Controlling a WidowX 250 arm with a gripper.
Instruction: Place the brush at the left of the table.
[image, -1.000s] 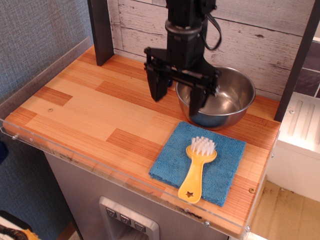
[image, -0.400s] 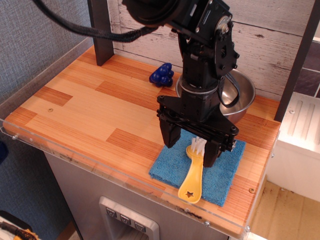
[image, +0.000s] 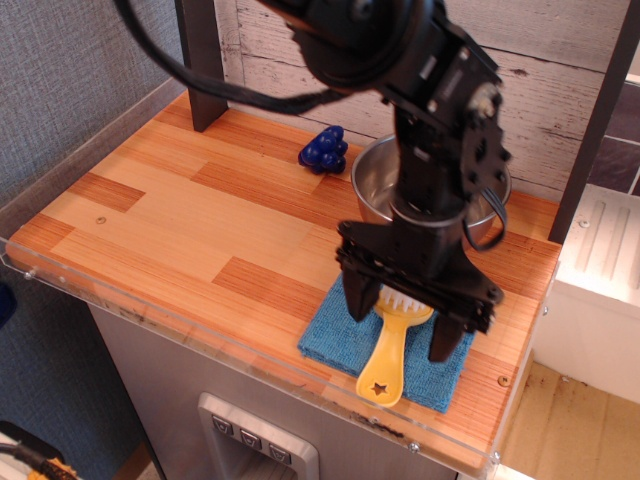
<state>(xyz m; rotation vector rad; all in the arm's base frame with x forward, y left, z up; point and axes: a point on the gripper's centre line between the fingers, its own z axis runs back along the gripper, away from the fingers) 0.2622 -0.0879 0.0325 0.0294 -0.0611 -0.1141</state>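
My gripper grabs the yellow brush by its neck (image: 396, 328) next, to shift it from the blue cloth (image: 345, 335) to the table.
The yellow brush (image: 388, 360) lies on a blue cloth (image: 345, 335) at the front right of the wood-plank table (image: 180, 220), star-holed handle end toward the front edge. Its white bristles show just under the gripper body. My black gripper (image: 402, 322) is low over the brush and open, one finger (image: 362, 298) left of the brush head and the other finger (image: 448, 335) right of it. The fingers straddle the brush without closing on it.
A steel bowl (image: 372, 185) stands behind the gripper at the back right, partly hidden by the arm. A blue bunch of grapes (image: 325, 149) sits at the back middle. A dark post (image: 204, 60) rises at the back left. A clear acrylic edge (image: 150, 305) borders the front.
The gripper has come forward from in front of the bowl and dropped over the cloth, its open fingers now on either side of the brush head. The brush has not moved.
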